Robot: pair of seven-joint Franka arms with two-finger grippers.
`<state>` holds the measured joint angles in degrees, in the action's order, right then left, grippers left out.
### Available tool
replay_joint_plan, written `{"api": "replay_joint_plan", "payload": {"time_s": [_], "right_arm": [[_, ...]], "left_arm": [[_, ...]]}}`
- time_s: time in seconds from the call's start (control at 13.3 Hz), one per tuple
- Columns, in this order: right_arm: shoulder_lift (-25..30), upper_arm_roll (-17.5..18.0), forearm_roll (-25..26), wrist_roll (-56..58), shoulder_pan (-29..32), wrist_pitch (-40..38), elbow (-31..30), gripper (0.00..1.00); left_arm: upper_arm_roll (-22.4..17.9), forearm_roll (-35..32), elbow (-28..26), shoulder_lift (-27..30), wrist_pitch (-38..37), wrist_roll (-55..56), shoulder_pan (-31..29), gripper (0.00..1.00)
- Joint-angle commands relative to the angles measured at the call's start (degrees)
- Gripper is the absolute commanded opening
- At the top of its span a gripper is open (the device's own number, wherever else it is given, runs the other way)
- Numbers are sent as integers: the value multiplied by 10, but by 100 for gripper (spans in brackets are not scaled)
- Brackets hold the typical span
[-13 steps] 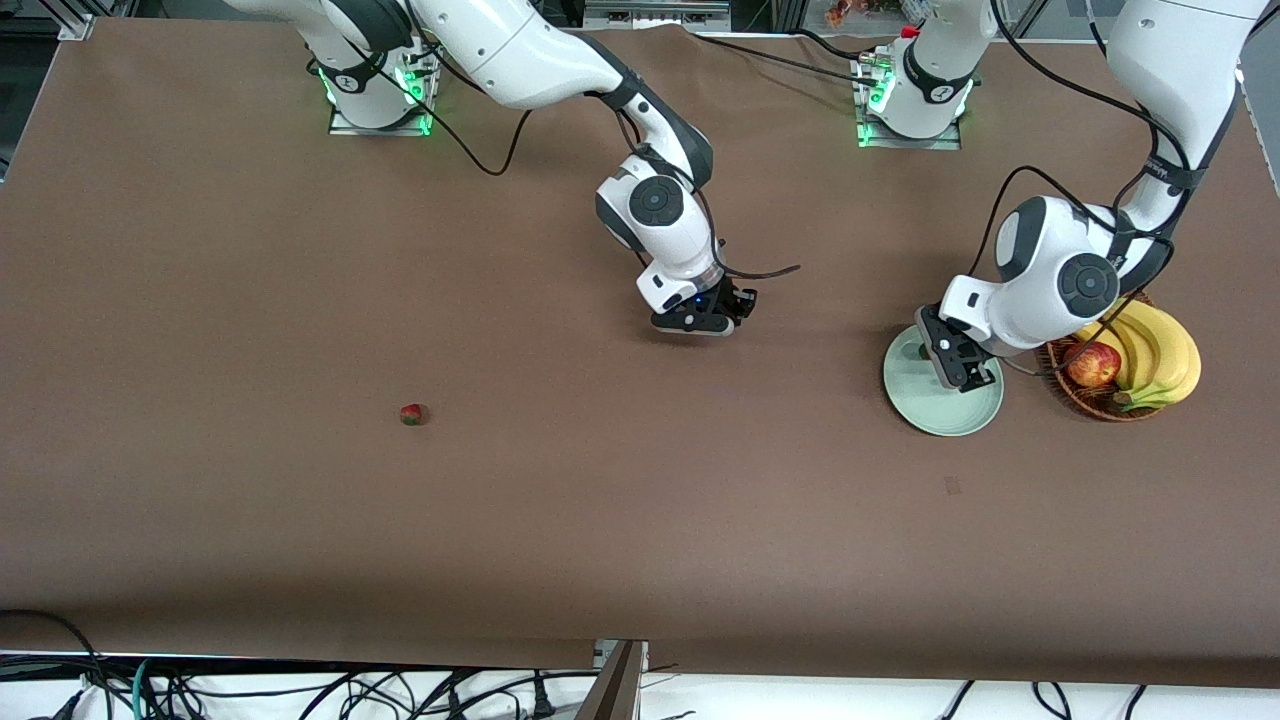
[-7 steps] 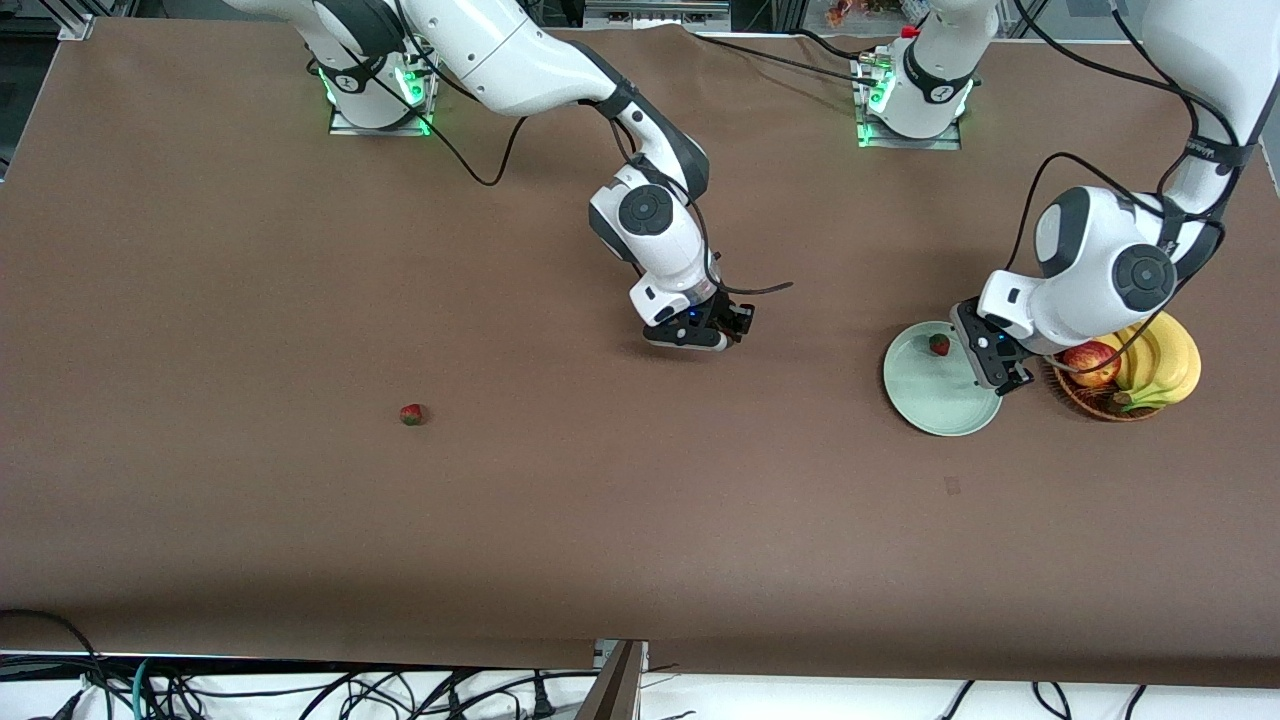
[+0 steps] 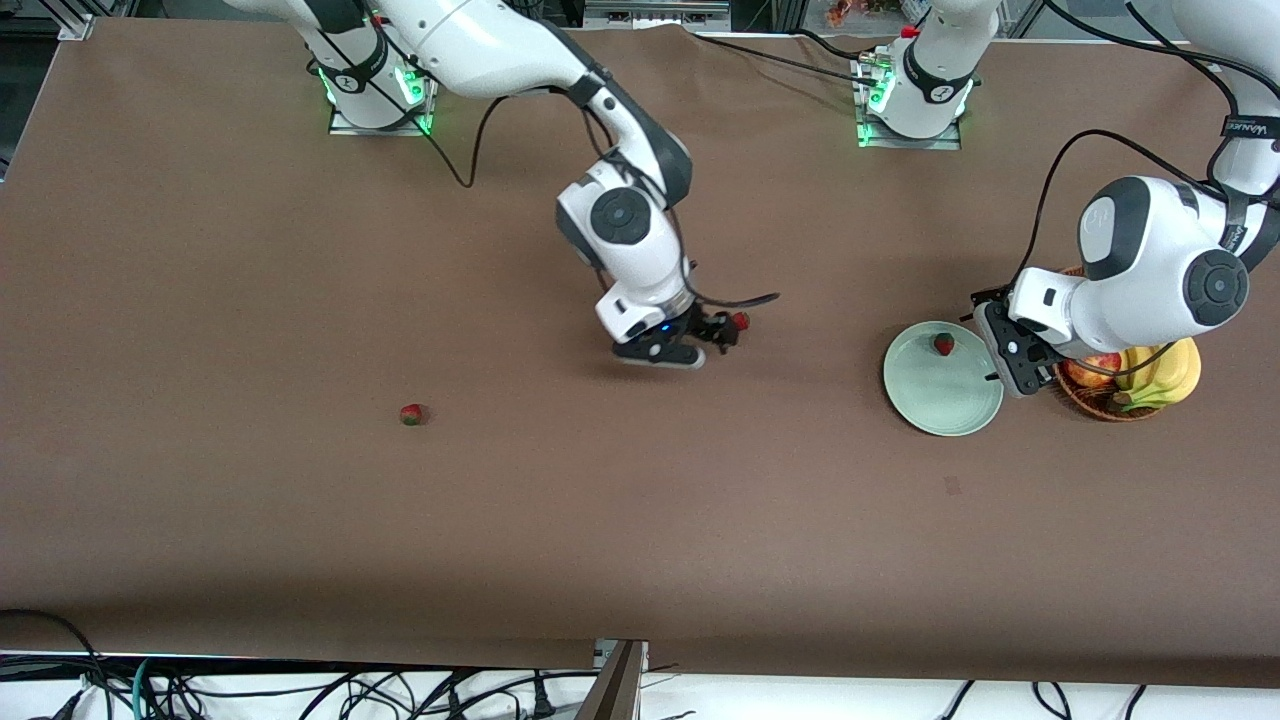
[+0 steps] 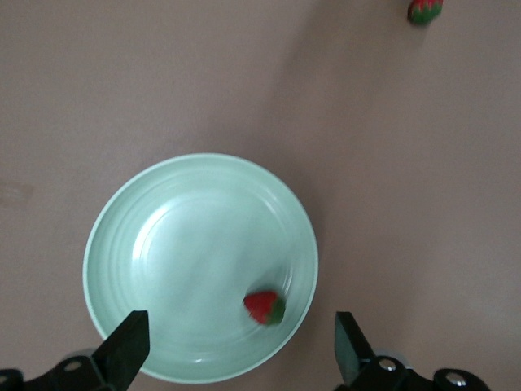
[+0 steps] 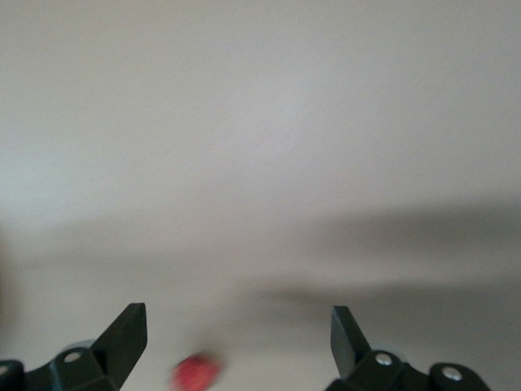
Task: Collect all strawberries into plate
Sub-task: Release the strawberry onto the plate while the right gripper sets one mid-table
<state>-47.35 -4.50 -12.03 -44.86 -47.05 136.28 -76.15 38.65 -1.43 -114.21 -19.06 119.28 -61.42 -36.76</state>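
My right gripper grabs the strawberry by its plump middle (image 3: 740, 322) next. Then I collect the strawberry into the mint-green plate (image 3: 940, 400).
The mint-green plate (image 3: 940, 400) lies toward the left arm's end of the table, with one strawberry (image 3: 943, 344) in it. They also show in the left wrist view, the plate (image 4: 179, 244) and its strawberry (image 4: 264, 308). My left gripper (image 3: 1008, 360) is open and empty, above the plate's edge beside the basket. A second strawberry (image 3: 740, 321) lies mid-table right by my right gripper (image 3: 718, 333), which is open and low over the table. In the right wrist view this berry (image 5: 195, 373) is between the fingers, ungripped. A third strawberry (image 3: 411, 414) lies toward the right arm's end.
A wicker basket (image 3: 1100, 405) with bananas (image 3: 1165, 375) and a red apple (image 3: 1090, 370) stands beside the plate, partly under my left arm. The left wrist view also shows a strawberry (image 4: 425, 10) on bare table away from the plate.
My left gripper has moved off the plate toward the basket, leaving a strawberry in the plate. My right gripper has shifted toward the right arm's end, uncovering the mid-table strawberry.
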Motion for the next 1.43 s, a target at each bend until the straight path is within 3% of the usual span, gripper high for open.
{"api": "replay_joint_plan", "payload": {"time_s": [0.0, 0.15, 0.3, 0.6, 0.83, 1.05, 1.2, 1.36], "right_arm": [[15, -50, -2, 119, 14, -57, -10, 100], [32, -78, -2, 233, 41, -104, -28, 100], [52, -111, -5, 374, 66, -112, -65, 100], [84, -113, -8, 540, 145, -82, -161, 100], [87, -112, -13, 608, 187, -58, -194, 100], [84, -112, -75, 633, 194, -46, -219, 99], [84, -113, -103, 661, 196, -38, -235, 95], [87, -113, -103, 664, 195, -28, -246, 91]], "left_arm": [[51, 20, 7, 1, -14, 100, 2, 100], [94, 18, 7, -7, -5, 236, 18, 100], [94, 11, 2, -19, 38, 336, 77, 100], [92, -72, -1, -60, 88, 539, 166, 100], [92, -115, -19, -78, 104, 719, 199, 100], [90, -129, -64, -91, 197, 792, 215, 100], [89, -181, -64, -112, 200, 847, 233, 100], [82, -308, -64, -152, 218, 941, 246, 100]]}}
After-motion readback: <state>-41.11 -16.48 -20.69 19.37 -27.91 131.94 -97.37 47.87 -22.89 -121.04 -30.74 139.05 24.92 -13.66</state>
